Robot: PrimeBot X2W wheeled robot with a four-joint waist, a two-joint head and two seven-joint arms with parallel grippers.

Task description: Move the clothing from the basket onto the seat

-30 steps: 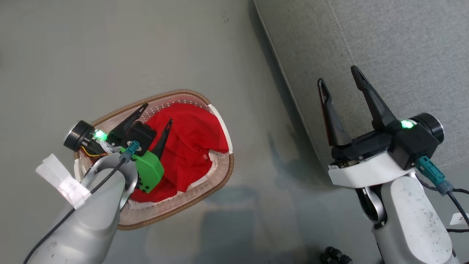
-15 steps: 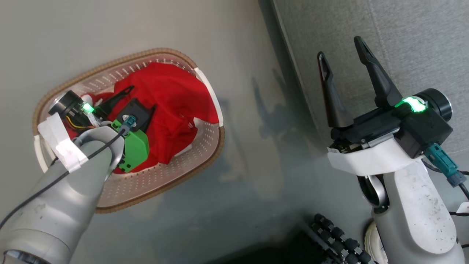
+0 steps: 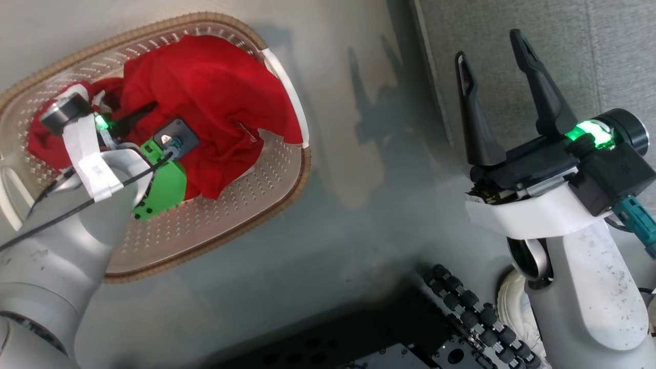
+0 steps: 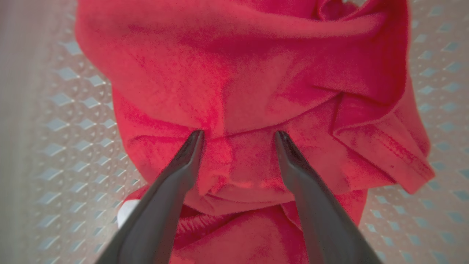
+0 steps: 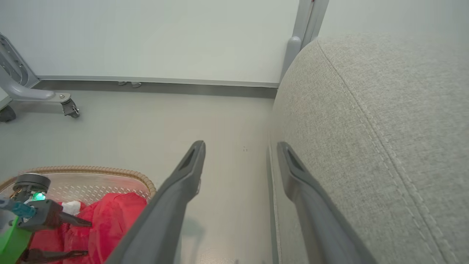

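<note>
My left gripper grabs the red clothing (image 4: 256, 73) by its raised fold (image 4: 235, 160) next. That fold bunches up between my fingers while the rest of the clothing lies slack.
The basket (image 3: 225, 215) stands on the floor at the upper left of the head view, and its rim (image 5: 91, 169) shows in the right wrist view. Crumpled red clothing (image 3: 205, 82) lies inside it. My left gripper (image 3: 159, 115) reaches down into the basket. It is open (image 4: 238, 136), both fingertips pressing into the clothing (image 4: 256, 73) with a fold bunched between them. My right gripper (image 3: 488, 46) hangs open and holds nothing, over the left edge of the grey seat (image 3: 605, 51). In the right wrist view the gripper (image 5: 240, 146) points along the seat's side (image 5: 384, 128), with the clothing (image 5: 110, 220) at lower left.
My own dark base with a row of black rollers (image 3: 461, 307) lies along the bottom of the head view. Grey floor (image 3: 359, 179) separates basket and seat. A wall and a grey wheeled stand leg (image 5: 69, 106) lie beyond.
The head camera has dipped, so the whole picture has shifted. My left gripper has gone down into the basket until its tips rest on the clothing. The right gripper stays open.
</note>
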